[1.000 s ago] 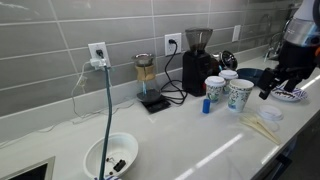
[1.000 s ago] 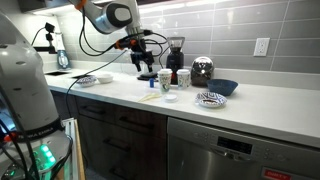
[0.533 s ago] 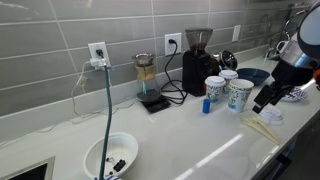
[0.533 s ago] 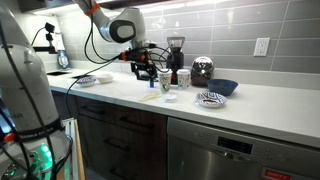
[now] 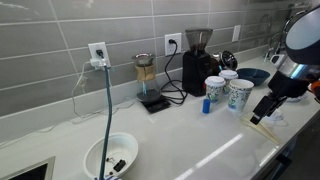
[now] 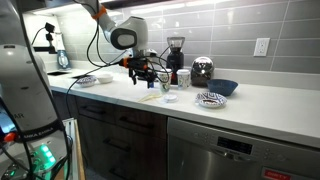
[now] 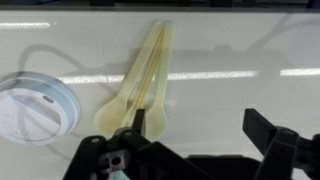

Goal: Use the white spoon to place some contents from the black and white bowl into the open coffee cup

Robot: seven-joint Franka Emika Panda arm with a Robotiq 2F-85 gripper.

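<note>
I need to reach the white spoon and grip its handle near the spoon bowl, fingers across the handle's sides, so the spoon bowl is free to scoop.
Pale white plastic spoons (image 7: 148,75) lie together on the white counter, also seen in both exterior views (image 5: 263,125) (image 6: 150,97). My gripper (image 7: 202,135) is open and empty, low over the counter. Its left fingertip (image 7: 140,122) is over the spoon bowls and the right one stands well to the side. In both exterior views the gripper (image 5: 262,108) (image 6: 148,75) hangs just above the spoons, in front of the paper coffee cups (image 5: 240,93) (image 6: 168,80). The black and white bowl (image 6: 210,99) sits further along the counter, beyond the cups.
A loose white cup lid (image 7: 30,105) lies beside the spoons. A dark blue bowl (image 6: 222,88), a coffee grinder (image 5: 197,60) and a pour-over on a scale (image 5: 150,88) stand towards the wall. A larger white bowl (image 5: 110,157) sits at the counter's far end.
The arm has come down in front of the cups, over the spoons. The gripper stays open.
</note>
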